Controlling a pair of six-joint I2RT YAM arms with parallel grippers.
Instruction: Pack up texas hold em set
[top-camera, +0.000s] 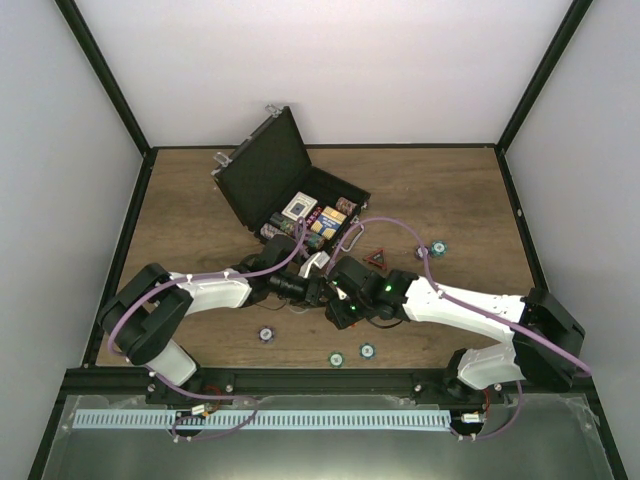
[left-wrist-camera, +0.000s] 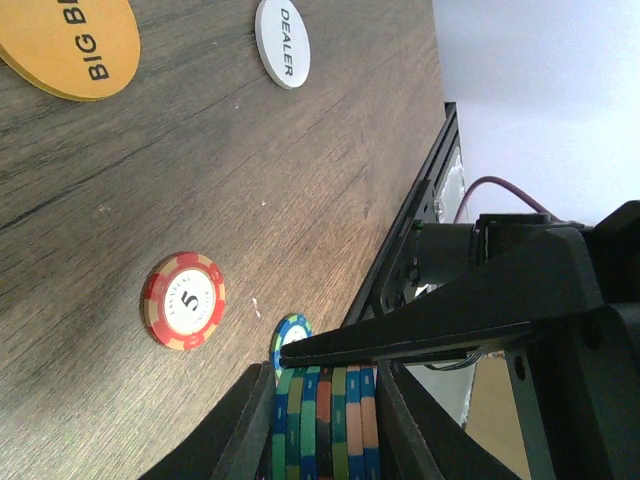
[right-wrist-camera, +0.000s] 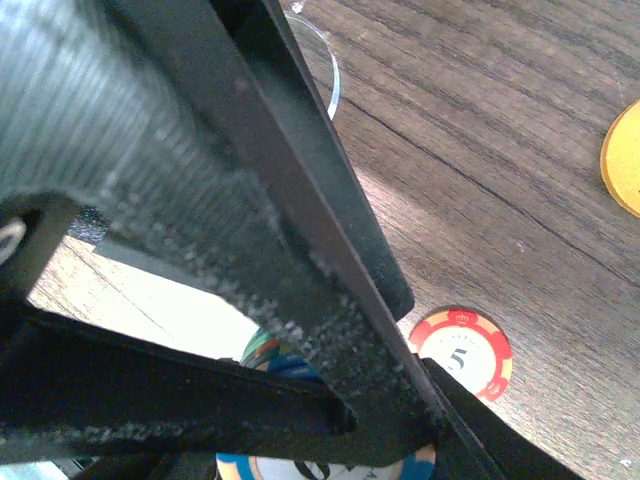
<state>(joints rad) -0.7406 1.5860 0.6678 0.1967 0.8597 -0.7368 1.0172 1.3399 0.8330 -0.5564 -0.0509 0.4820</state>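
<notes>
The poker chips (left-wrist-camera: 324, 425) would come up as one row if I raised my left gripper now, because it is closed on both ends of the stack of poker chips.
The black briefcase (top-camera: 262, 172) stands open at the back, with card decks (top-camera: 298, 207) and chip rows inside. Both grippers meet mid-table. My left gripper (left-wrist-camera: 325, 400) is shut on a stack of poker chips (left-wrist-camera: 324, 425), its fingers flat against both end faces. One finger (left-wrist-camera: 430, 330) of my right gripper (top-camera: 346, 304) lies across the stack's rims, and in the right wrist view a blue and white chip face (right-wrist-camera: 330, 468) sits low between dark fingers. On the wood lie a red 5 chip (left-wrist-camera: 184, 300), a blue chip (left-wrist-camera: 289, 335), an orange button (left-wrist-camera: 70, 40) and a white DEALER button (left-wrist-camera: 283, 40).
Loose chips lie near the front edge (top-camera: 266, 334) (top-camera: 337, 357) (top-camera: 367, 350) and to the right (top-camera: 438, 248). A triangular marker (top-camera: 377, 259) rests just behind the right arm. A black frame rail (top-camera: 320, 378) borders the table's near edge.
</notes>
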